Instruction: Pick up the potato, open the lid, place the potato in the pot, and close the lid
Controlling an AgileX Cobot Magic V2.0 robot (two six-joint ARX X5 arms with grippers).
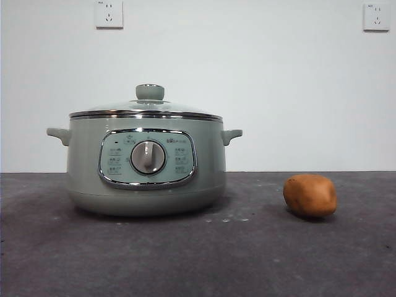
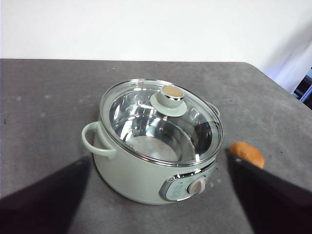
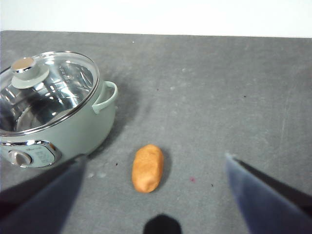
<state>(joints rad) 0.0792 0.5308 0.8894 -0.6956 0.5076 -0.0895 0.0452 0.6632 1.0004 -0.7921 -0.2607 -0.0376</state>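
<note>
The potato (image 1: 310,195) tapers to rounded ends, so my right gripper should grab its long sides mid-length next.
The sage-green pot (image 1: 146,164) stands on the dark grey table, left of centre, its glass lid (image 1: 148,110) shut on it with the knob (image 1: 150,92) on top. The orange-brown potato (image 1: 310,195) lies on the table to the pot's right. The left wrist view looks down on the pot (image 2: 146,170), the lid (image 2: 161,122) and the potato (image 2: 247,153); my left gripper (image 2: 161,195) is open, high above them. The right wrist view shows the potato (image 3: 147,167) and the pot (image 3: 73,126); my right gripper (image 3: 156,195) is open, above the potato. Neither gripper shows in the front view.
A white wall with two sockets (image 1: 109,13) stands behind the table. The table's far right corner shows in the left wrist view (image 2: 253,66).
</note>
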